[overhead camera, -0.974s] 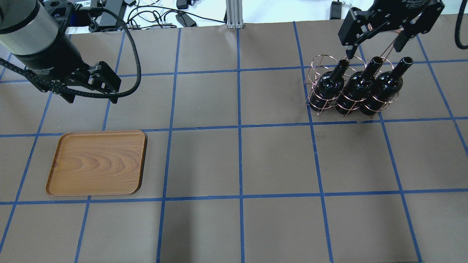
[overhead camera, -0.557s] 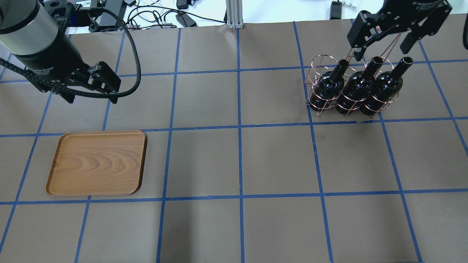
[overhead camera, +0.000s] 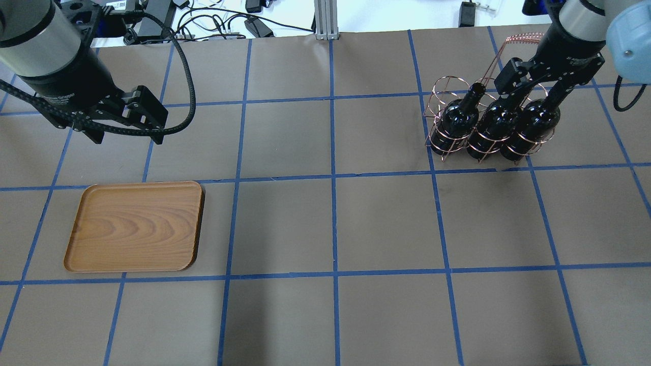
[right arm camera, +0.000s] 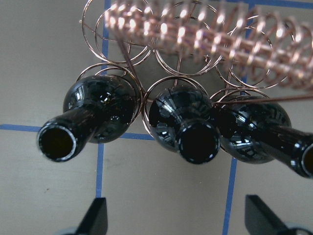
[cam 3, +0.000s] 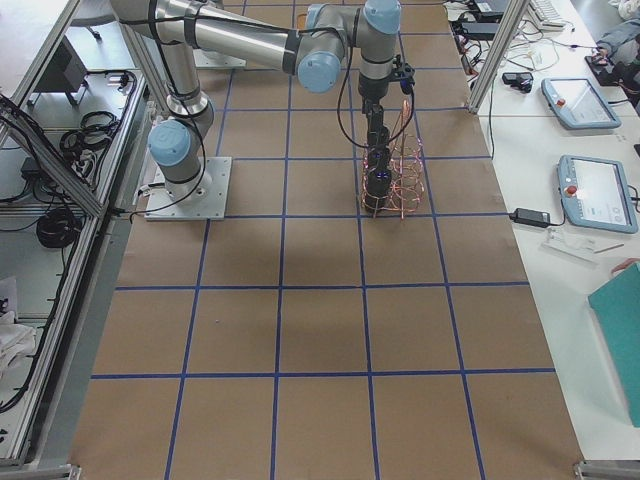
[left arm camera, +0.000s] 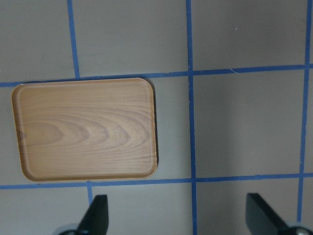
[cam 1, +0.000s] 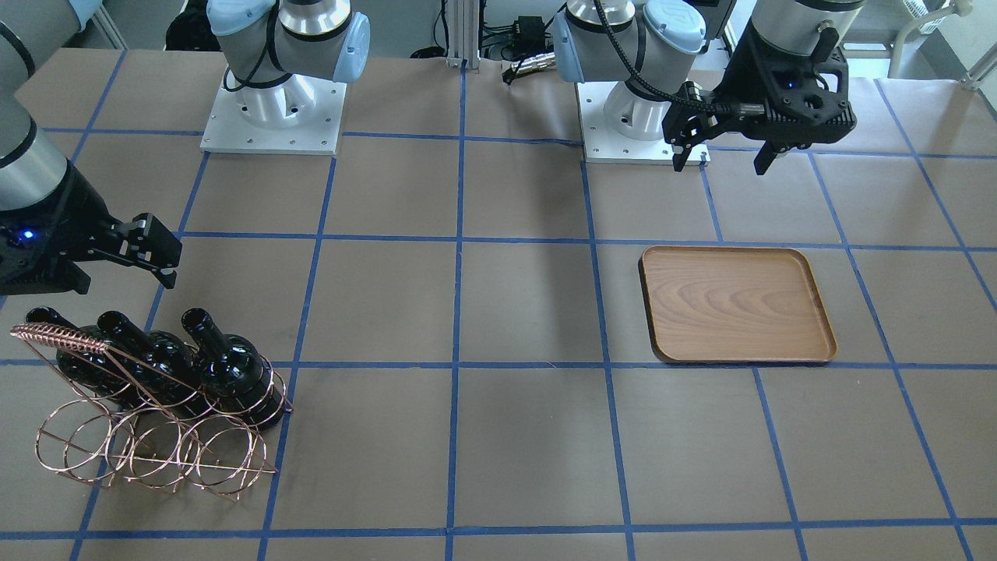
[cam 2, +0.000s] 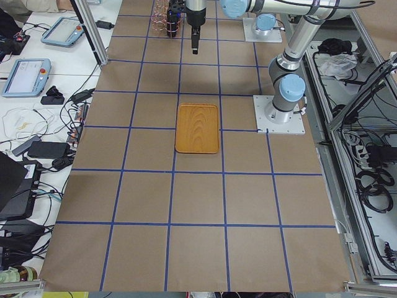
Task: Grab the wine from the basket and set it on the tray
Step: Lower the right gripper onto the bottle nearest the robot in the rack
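Observation:
Wire rings and neighbouring bottles crowd the middle bottle's body, so my right gripper will grab the middle bottle by its bare neck next.
Three near-black wine bottles stand in the front row of the copper wire basket at the table's right: left bottle, middle bottle, right bottle. My right gripper hovers open and empty just above their necks. In the right wrist view the middle bottle's mouth lies between and ahead of my open fingers, with the coil handle beyond. The wooden tray lies at the left, bare. My left gripper hangs open and empty above the table behind the tray.
The basket's back row of rings holds nothing. Blue tape lines grid the brown table. Cables and an aluminium post sit past the far edge. The two arm bases stand on the robot's side.
My right gripper has moved from my side of the basket out away from me, over the bottle necks, and lower. The coil handle now shows behind it. The left arm, tray and bottles have not moved.

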You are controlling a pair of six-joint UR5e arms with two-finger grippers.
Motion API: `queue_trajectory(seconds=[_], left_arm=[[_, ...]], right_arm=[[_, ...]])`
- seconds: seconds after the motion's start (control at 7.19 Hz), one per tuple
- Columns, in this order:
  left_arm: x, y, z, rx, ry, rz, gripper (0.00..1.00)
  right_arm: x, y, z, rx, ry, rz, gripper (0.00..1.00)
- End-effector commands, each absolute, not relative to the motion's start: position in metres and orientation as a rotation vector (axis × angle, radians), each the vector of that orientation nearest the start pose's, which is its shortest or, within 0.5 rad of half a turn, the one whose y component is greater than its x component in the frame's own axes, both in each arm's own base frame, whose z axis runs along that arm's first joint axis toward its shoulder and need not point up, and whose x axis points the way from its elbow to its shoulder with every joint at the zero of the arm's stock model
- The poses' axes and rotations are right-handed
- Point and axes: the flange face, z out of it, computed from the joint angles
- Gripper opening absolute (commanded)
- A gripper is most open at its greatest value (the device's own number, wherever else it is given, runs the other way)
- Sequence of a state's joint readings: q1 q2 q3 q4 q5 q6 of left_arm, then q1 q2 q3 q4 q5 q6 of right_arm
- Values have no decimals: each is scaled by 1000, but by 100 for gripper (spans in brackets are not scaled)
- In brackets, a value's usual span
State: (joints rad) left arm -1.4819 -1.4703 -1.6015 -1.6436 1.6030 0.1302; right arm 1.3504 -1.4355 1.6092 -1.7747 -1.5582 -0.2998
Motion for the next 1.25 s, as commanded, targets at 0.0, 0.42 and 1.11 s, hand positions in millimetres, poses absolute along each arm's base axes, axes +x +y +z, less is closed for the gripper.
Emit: queue_trajectory(seconds=[0.0,0.42,1.11], left_arm=[[-90,-457,513,64,3109,10,100],[-90,-458,512,67,3108,18,100],[-90,-458,511,76,3109,18,100]], right_arm=[[7,-576,398,-23,3133,-26,98],[6,-590,393,26,3144,-112,90],[5,-593,385,37,3158,-76,39]])
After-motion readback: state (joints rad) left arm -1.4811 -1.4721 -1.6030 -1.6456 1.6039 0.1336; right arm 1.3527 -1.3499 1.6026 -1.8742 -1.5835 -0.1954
